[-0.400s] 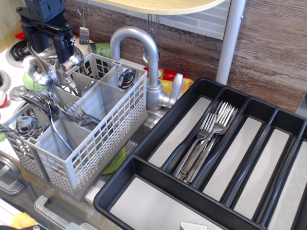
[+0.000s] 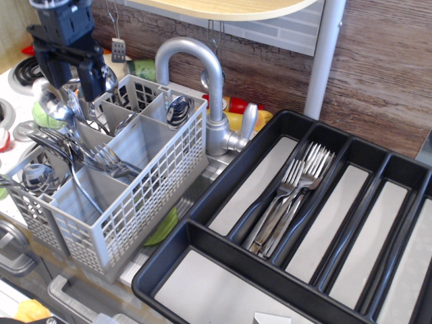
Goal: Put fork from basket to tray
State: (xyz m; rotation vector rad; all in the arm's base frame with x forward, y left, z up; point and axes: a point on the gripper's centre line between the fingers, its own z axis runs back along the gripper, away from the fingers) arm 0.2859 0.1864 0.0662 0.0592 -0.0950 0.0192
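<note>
I should next grab the shiny steel fork by its tined head with my gripper, to move it from the basket [image 2: 145, 196] into the tray.
The grey lattice basket [image 2: 145, 196] stands left of the sink tap. Several forks [image 2: 101, 156] lean in its left middle compartment, tines up, with spoons [image 2: 50, 101] and ladles around them. My black gripper [image 2: 69, 75] hangs over the basket's far left corner, above the spoons. Its jaws stand apart and nothing shows between them. The black tray [image 2: 223, 182] lies to the right, and several forks [image 2: 297, 185] lie in its second long compartment.
A grey curved tap [image 2: 202, 74] rises just behind the basket's right end. A white pole [image 2: 324, 61] stands behind the tray. A stove burner [image 2: 20, 67] and green and red toys lie at the back left.
My gripper has come down a little toward the basket's far left corner. The cutlery has not moved.
</note>
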